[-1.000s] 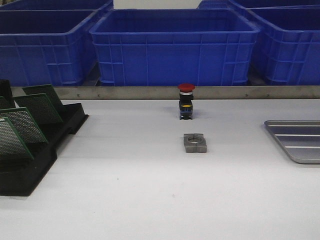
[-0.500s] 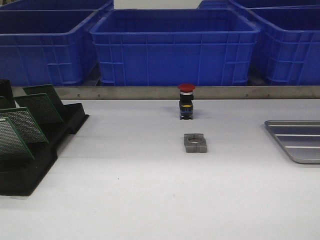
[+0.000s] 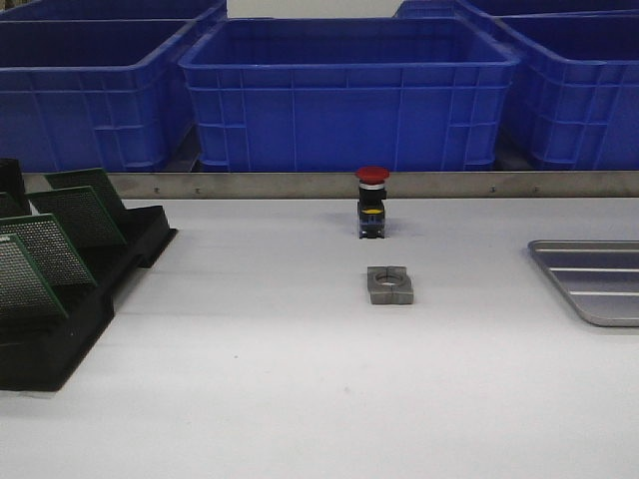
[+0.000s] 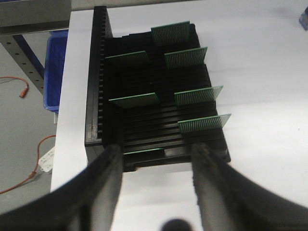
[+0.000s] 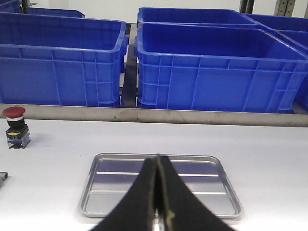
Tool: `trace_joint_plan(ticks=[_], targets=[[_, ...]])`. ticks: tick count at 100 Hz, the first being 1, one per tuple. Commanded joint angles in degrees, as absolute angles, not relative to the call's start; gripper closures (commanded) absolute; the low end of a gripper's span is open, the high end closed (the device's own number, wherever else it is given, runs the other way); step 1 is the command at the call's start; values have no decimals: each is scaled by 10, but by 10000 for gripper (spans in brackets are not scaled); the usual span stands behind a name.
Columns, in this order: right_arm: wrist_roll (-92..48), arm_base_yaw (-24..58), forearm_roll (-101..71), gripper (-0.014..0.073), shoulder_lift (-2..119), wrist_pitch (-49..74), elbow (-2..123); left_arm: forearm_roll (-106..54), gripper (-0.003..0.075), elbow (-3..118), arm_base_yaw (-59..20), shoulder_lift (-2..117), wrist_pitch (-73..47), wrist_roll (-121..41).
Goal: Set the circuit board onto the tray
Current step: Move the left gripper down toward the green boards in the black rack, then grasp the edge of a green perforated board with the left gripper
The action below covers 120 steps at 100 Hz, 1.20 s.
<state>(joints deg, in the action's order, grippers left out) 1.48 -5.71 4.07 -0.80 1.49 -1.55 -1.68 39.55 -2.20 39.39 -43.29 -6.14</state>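
Next, my left gripper grabs a circuit board by its raised top edge (image 3: 60,192), since the rack's slots hold the boards low and neighbours stand close.
Several green circuit boards (image 3: 48,244) stand tilted in a black slotted rack (image 3: 70,319) at the left of the table; they also show in the left wrist view (image 4: 193,96). My left gripper (image 4: 156,150) is open and empty, its fingers just short of the rack's (image 4: 144,134) near end. The silver-grey tray (image 3: 599,281) lies at the right edge, with nothing in it. In the right wrist view the tray (image 5: 96,195) lies below my right gripper (image 5: 157,161), which is shut and empty. Neither gripper shows in the front view.
A red emergency-stop button (image 3: 371,203) stands at the table's middle back, with a grey metal block (image 3: 389,285) in front of it. Blue plastic bins (image 3: 344,95) line the back behind a metal rail (image 3: 329,185).
The circuit boards and rack stayed still in the front view; my left gripper moved a little, turned and opened.
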Motion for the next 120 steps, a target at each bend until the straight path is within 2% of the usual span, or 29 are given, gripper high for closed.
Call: trace_joint_plan(ticks=[1,28,47,120], targets=[[15,-55,47,655,-21,-27,-9,-19,255,425,-27,430,-412,-145],[15,-55,47,655,-21,-27,-9,-19,261,432,-27,518,-447,-567],[15,-55,47,655,-21,-27,-9,-19,262,432,-27,574,-443,-734],[15,-55,47,655,-21,-27,-9,-15,262,432,-27,766,-324,-770]])
